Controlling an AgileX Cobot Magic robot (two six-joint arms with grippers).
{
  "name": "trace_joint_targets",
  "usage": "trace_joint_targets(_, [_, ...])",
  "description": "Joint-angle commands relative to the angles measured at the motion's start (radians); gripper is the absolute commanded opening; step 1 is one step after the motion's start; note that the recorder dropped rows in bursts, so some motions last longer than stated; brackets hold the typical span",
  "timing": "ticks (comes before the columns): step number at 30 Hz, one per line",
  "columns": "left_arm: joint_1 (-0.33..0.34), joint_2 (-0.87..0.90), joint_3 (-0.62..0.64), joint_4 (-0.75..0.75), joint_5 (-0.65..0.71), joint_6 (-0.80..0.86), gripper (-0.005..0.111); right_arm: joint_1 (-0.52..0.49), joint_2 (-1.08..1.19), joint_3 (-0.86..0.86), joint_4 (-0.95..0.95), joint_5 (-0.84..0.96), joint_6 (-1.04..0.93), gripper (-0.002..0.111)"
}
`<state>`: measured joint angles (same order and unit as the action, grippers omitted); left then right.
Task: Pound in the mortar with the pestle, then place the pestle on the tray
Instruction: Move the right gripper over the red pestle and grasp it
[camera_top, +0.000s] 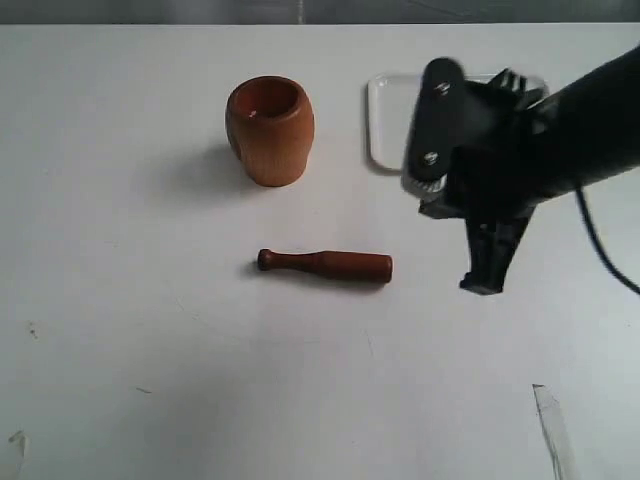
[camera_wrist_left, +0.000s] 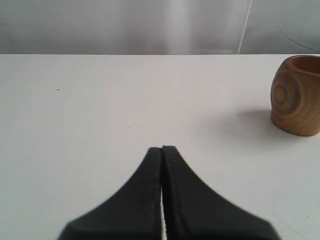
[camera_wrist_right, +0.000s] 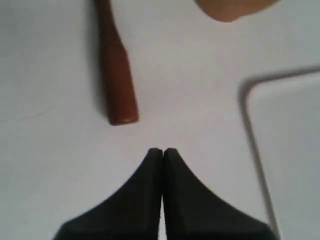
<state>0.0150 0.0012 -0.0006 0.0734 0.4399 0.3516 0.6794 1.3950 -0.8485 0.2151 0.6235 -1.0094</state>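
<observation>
The pestle will pound in the mortar with its thick end (camera_top: 362, 266), so my right gripper should next grab the pestle by its slim handle (camera_top: 296, 261).
The orange-brown mortar (camera_top: 269, 130) stands upright at the back of the white table; its side also shows in the left wrist view (camera_wrist_left: 298, 95). The reddish-brown pestle (camera_top: 326, 265) lies flat in front of it, knob to the left, thick end to the right, and appears in the right wrist view (camera_wrist_right: 117, 75). The white tray (camera_top: 385, 130) lies behind the right arm, mostly hidden by it. My right gripper (camera_top: 484, 283) hangs shut and empty to the right of the pestle's thick end, apart from it (camera_wrist_right: 162, 151). My left gripper (camera_wrist_left: 162, 148) is shut and empty, outside the exterior view.
A corner of the tray (camera_wrist_right: 290, 150) lies beside the right gripper. A strip of clear tape (camera_top: 550, 425) is stuck near the table's front right. The table's far edge meets a grey wall (camera_wrist_left: 150, 25).
</observation>
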Motion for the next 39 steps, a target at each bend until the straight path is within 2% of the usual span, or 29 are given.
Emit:
trace_joint_targets(1, [-0.008,-0.001,0.001,-0.007,-0.003,-0.008,0.0,0.116,0.203,-0.149,0.02,0.097,-0.008,0.0])
trace_joint_targets(2, [-0.008,-0.001,0.001,-0.007,-0.003,-0.008,0.0,0.139,0.248,-0.193,0.023,0.108,-0.008,0.001])
trace_joint_targets(4, [-0.008,-0.001,0.001,-0.007,-0.003,-0.008,0.0,0.196,0.347,-0.294,0.023,0.139,-0.008,0.011])
trace_joint_targets(5, [-0.008,-0.001,0.001,-0.007,-0.003,-0.008,0.0,0.219,0.408,-0.349,0.023,0.158,-0.008,0.022])
trace_joint_targets(9, [-0.008,-0.001,0.001,-0.007,-0.003,-0.008,0.0,0.241,0.517,-0.459,0.019,0.165,0.02,0.046])
trace_joint_targets(11, [-0.008,-0.001,0.001,-0.007,-0.003,-0.008,0.0,0.241,0.573,-0.511,0.019,0.174,0.059,0.051])
trace_joint_targets(18, [-0.008,-0.001,0.001,-0.007,-0.003,-0.008,0.0,0.241,0.71,-0.615,-0.053,0.231,0.128,0.046])
trace_joint_targets(30, [-0.008,-0.001,0.001,-0.007,-0.003,-0.008,0.0,0.241,0.729,-0.614,-0.075,0.234,0.128,0.033])
trace_joint_targets(37, [-0.008,-0.001,0.001,-0.007,-0.003,-0.008,0.0,0.241,0.749,-0.614,-0.078,0.225,0.128,0.031])
trace_joint_targets(39, [-0.008,-0.001,0.001,-0.007,-0.003,-0.008,0.0,0.241,0.749,-0.614,-0.078,0.218,0.128,0.025])
